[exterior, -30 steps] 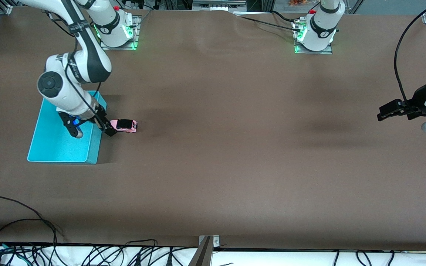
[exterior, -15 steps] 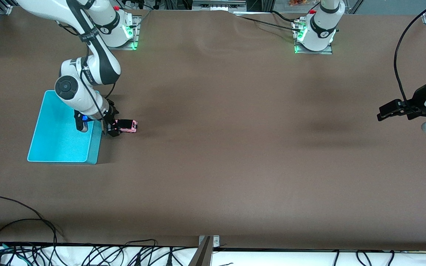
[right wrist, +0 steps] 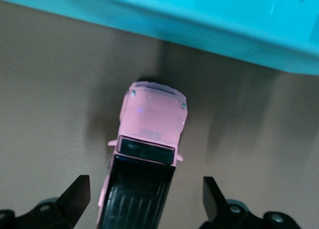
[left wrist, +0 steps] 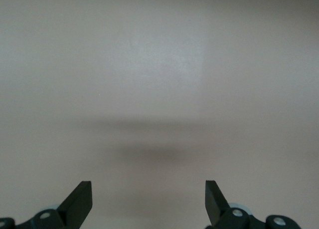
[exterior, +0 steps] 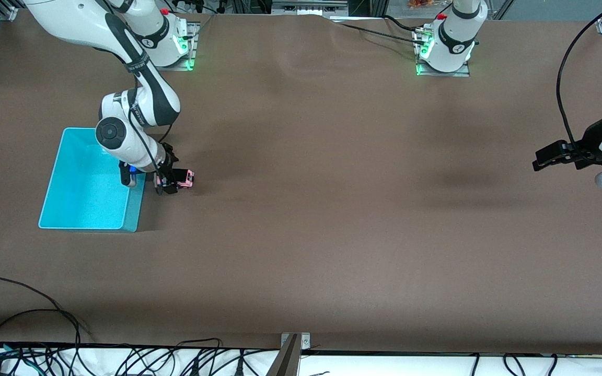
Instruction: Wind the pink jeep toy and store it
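Note:
My fingers are on both sides of the pink jeep's black roof [right wrist: 137,191], so my right gripper needs to close on it now. It would hold the pink jeep toy.
The pink jeep toy [exterior: 186,178] stands on the brown table beside the cyan bin [exterior: 81,193], toward the left arm's end of it. My right gripper [exterior: 168,184] is low over the jeep's bin-side end, open. In the right wrist view the jeep [right wrist: 152,124] points its pink hood at the bin's wall [right wrist: 199,19]. Its black roof lies between my right gripper's [right wrist: 145,195] spread fingers, with gaps on both sides. My left gripper [exterior: 541,159] waits open and empty over bare table at the left arm's end, as the left wrist view [left wrist: 147,196] shows.
The cyan bin holds nothing that I can see. Cables run along the table edge [exterior: 123,355] nearest the camera. The two arm bases [exterior: 165,42] stand at the table's back edge.
My right arm has swung from over the bin's edge toward the jeep, and its gripper now straddles the jeep. The jeep and my left arm have not moved.

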`<state>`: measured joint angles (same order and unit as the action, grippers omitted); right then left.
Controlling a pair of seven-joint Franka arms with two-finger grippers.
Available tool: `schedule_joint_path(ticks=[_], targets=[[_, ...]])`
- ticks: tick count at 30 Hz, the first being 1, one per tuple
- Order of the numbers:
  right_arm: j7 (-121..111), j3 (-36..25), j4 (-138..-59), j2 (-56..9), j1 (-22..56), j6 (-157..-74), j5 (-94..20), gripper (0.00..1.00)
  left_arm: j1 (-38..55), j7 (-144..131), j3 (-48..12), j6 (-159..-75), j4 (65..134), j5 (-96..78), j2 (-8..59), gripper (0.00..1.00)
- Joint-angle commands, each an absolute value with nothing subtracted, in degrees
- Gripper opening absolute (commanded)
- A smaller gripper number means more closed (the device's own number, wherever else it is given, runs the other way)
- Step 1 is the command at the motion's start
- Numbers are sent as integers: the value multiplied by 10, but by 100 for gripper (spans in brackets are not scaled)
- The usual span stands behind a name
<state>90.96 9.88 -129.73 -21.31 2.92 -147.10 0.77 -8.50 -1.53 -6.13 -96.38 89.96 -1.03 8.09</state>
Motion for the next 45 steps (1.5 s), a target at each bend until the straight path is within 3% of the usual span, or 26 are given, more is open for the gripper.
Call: schedule_joint_path(ticks=[1, 5, 7, 12, 13, 31, 39, 45], targets=[[919, 97, -1300, -217, 34, -1482, 3, 100, -89, -2, -63, -967, 912, -19, 69, 100], [919, 96, -1299, -218, 34, -1482, 2, 96, -89, -2, -63, -967, 912, -19, 69, 100], [925, 96, -1298, -217, 34, -1482, 2, 63, -89, -2, -63, -967, 912, -19, 68, 100], [957, 94, -1294, -216, 35, -1484, 4, 6, -89, -2, -63, -967, 912, -19, 68, 100], [957, 94, -1292, -214, 34, -1484, 4, 0, -89, -2, -63, -967, 912, -19, 68, 100], [877, 94, -1274, -144, 34, -1472, 31, 0, -89, -2, -63, -967, 912, -19, 68, 100], [821, 94, -1198, -120, 34, -1349, 32, 0, -88, -2, -63, -967, 912, -19, 69, 100], [737, 94, -1174, -105, 34, -1334, 32, 0, -89, -2, -63, -967, 912, -19, 69, 100]])
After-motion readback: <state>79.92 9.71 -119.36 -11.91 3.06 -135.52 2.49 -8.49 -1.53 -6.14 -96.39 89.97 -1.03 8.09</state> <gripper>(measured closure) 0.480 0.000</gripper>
